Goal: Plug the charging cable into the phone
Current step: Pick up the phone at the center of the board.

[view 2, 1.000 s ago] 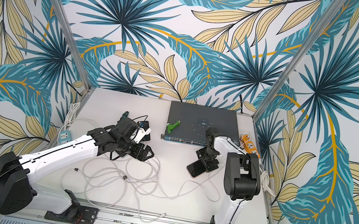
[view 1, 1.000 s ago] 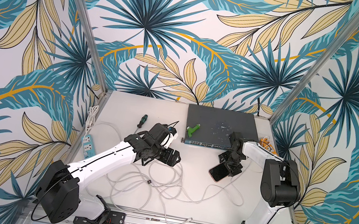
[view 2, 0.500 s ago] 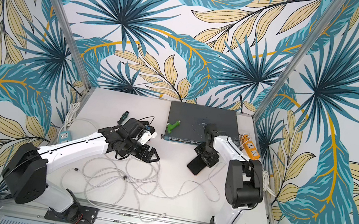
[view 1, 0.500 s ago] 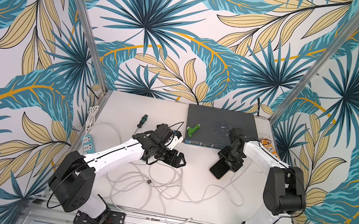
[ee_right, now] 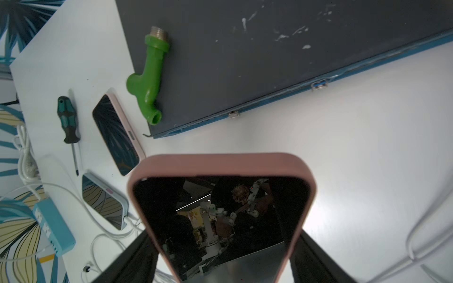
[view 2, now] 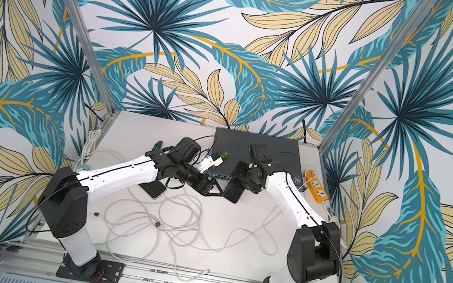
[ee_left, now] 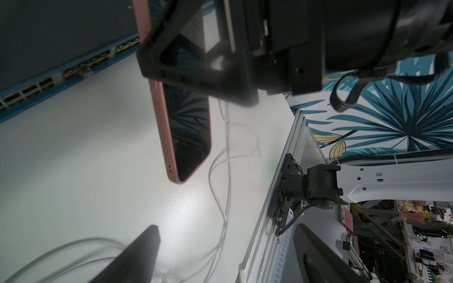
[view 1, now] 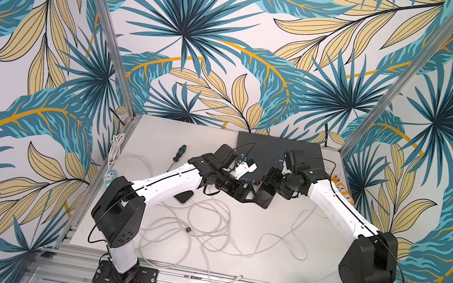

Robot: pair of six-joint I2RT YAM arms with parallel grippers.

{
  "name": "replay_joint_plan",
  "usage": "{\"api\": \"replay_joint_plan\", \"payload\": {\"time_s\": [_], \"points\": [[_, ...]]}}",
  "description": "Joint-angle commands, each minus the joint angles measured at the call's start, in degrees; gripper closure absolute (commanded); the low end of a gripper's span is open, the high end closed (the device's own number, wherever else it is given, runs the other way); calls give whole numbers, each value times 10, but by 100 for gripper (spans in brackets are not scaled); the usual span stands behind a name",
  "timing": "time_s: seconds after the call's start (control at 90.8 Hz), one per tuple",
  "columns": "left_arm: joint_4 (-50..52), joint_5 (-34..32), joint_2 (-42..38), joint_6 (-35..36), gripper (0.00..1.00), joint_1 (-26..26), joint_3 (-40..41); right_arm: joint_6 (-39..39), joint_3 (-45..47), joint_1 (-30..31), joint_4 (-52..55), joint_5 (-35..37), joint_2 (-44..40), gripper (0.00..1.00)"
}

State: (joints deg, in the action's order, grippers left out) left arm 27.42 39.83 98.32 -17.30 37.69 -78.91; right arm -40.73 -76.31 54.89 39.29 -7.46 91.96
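My left gripper reaches the phone next and grabs its long edge across screen and back. A short end stays free to plug in the cable.
My right gripper (ee_right: 221,264) is shut on a phone (ee_right: 220,215) with a dark screen and a pink case, one finger on each long edge. The phone (view 1: 264,197) hangs tilted above the table in both top views. My left gripper (ee_left: 228,257) is open, with only table and cable under its fingers. It sits just left of the phone (ee_left: 186,132) and points at it. In a top view the left gripper (view 2: 210,188) almost meets the phone (view 2: 233,191). White charging cable (view 1: 204,226) lies in loose loops on the table, one loose end (view 1: 240,276) near the front edge.
A dark network switch (ee_right: 269,49) lies at the back with a green pipe fitting (ee_right: 147,78) on it. Two more phones (ee_right: 115,133) (ee_right: 103,203), a screwdriver (ee_right: 68,120) and a blue charger block (ee_right: 52,225) lie to the left. An orange power strip (view 2: 316,186) sits at the right edge.
My left arm has reached to the right, bringing its open gripper up to the phone. My right gripper has carried the phone a little left and back.
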Motion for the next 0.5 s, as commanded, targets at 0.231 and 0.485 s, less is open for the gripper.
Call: {"api": "replay_joint_plan", "payload": {"time_s": [0.231, 0.485], "points": [[-9, -34, 23, 50, 16, -1, -10, 26, -15, 7, -57, -125, -6, 29], [-31, -52, 41, 55, 25, -1, -25, 28, -8, 7, -69, -163, -9, 29]]}}
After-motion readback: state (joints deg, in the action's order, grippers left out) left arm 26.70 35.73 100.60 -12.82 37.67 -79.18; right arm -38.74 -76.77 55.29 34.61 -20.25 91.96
